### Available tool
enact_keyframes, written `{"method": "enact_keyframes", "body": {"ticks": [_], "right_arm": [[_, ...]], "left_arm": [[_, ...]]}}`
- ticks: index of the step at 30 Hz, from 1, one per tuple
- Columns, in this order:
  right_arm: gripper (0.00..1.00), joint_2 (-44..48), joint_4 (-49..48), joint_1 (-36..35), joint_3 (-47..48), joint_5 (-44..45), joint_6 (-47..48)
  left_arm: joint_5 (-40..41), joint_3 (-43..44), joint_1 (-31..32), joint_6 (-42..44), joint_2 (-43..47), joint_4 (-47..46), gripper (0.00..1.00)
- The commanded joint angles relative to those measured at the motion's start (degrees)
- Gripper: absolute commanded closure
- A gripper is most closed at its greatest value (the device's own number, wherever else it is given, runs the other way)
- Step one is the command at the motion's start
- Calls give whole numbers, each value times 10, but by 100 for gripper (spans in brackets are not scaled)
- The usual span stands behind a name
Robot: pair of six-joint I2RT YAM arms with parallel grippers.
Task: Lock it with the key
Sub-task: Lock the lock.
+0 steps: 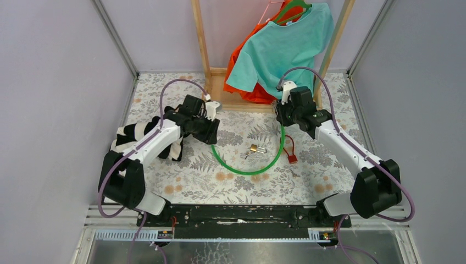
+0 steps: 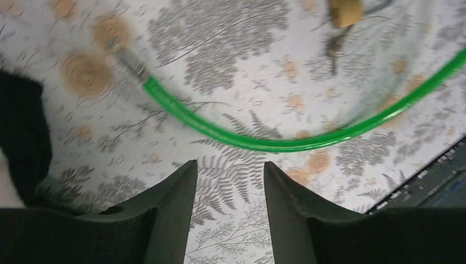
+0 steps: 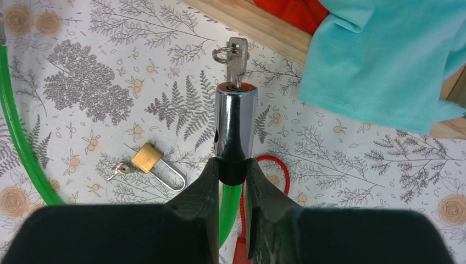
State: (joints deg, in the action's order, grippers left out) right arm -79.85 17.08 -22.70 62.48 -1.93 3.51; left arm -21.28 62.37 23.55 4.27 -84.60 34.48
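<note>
My left gripper grabs the green cable (image 2: 167,101) just behind its metal end pin next, since the pin (image 2: 132,63) stays free to insert into the lock cylinder.
A green cable lock (image 1: 250,171) hangs in an arc above the floral table. My right gripper (image 3: 235,164) is shut on the black collar below its chrome lock cylinder (image 3: 235,118) and holds it up. A key (image 3: 237,59) on a ring sticks out of the cylinder's end. My left gripper (image 2: 229,165) is open and empty, hovering just short of the cable (image 2: 264,140). The cable's bare metal end pin (image 2: 132,63) lies on the table, beyond the fingers to the left. From above, the left gripper (image 1: 211,135) is at the cable's left end and the right gripper (image 1: 279,118) at its right end.
A small brass padlock (image 3: 147,157) with its own key (image 3: 118,170) lies inside the arc. A red coiled cable (image 3: 281,170) lies under my right gripper. A striped black-and-white cloth (image 1: 134,137) lies under my left arm. A wooden rack (image 1: 242,102) with teal (image 1: 286,49) and orange shirts stands behind.
</note>
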Motion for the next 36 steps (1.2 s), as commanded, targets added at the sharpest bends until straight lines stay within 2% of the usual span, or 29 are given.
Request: {"method": "enact_keyframes", "body": {"ticks": [1,12,24,30,36], "right_arm": [[100,23,-47,11,-8,13,-27],[100,28,-56,14,-22,-9,-26],[100,24,-59,15,-24,-32,-23],[100,24,-61,16,-26,-34,-20],[100,20,-60,16,-27,-36,-19]], "left_arm": [[54,-16,-26,-18,-9,2,44],[31,5,-54,-45,-99,-26,38],[24,-1,-54,-86,-167,-140,37],[23,-33,-53,-114,-177,-206,44],[12,-60,-47,-137,-188,-256,59]]}}
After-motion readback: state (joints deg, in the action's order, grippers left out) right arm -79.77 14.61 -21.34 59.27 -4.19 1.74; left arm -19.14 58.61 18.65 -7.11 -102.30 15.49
